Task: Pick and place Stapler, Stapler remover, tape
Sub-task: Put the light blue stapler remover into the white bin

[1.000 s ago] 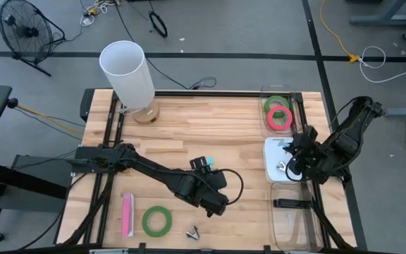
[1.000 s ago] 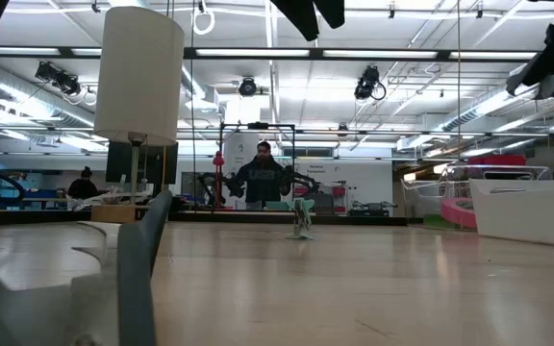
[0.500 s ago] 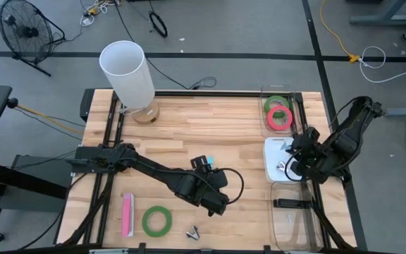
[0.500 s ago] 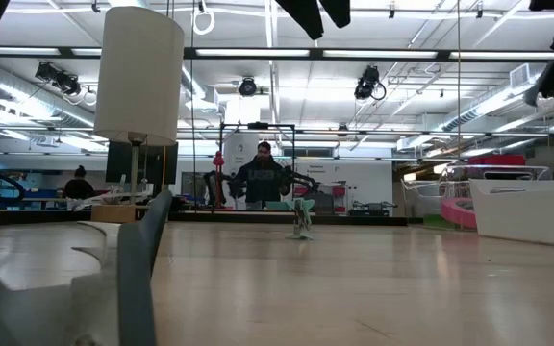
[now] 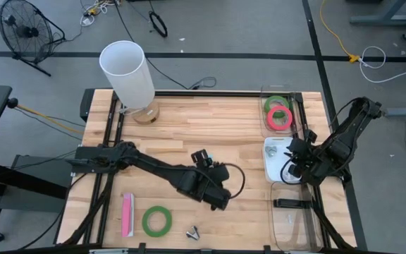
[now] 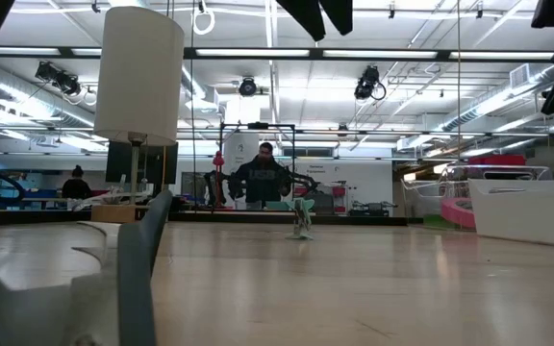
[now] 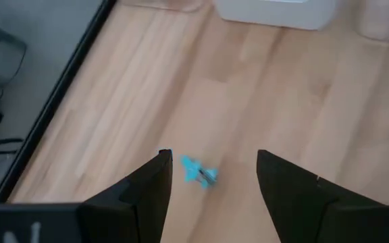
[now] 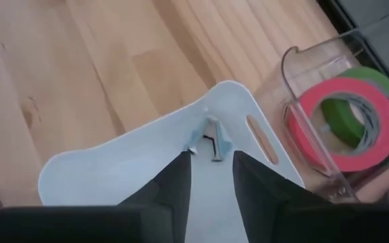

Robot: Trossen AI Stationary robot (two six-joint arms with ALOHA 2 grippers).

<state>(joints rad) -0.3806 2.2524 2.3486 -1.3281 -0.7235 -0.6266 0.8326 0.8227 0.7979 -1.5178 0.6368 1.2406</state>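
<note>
My left gripper takes hold of the blue staple remover by its hinged body [image 7: 197,171] next, to sort it into the white tray [image 7: 281,12].
My left gripper [image 5: 201,159] hangs open over the middle of the table. In the left wrist view [image 7: 213,162] a small blue staple remover [image 7: 198,172] lies on the wood between its fingers, untouched. It also stands on the table in the low view [image 6: 301,219]. My right gripper [image 5: 292,156] is open and empty above the white tray [image 5: 279,176], where another staple remover [image 8: 210,140] lies. A pink stapler [image 5: 127,215], a green tape roll [image 5: 156,220] and a grey staple remover [image 5: 192,231] lie at the table's near edge.
A clear bin [image 5: 265,125] at the far right holds a green [image 5: 276,103] and a pink tape roll [image 5: 280,118]. A clear bin [image 5: 291,226] at the near right holds a black stapler [image 5: 291,204]. A white lamp [image 5: 127,74] stands at the far left.
My left gripper has moved a little toward the table's far edge. It now stands over the blue staple remover and hides it from above. The remover has stayed where it was on the table.
</note>
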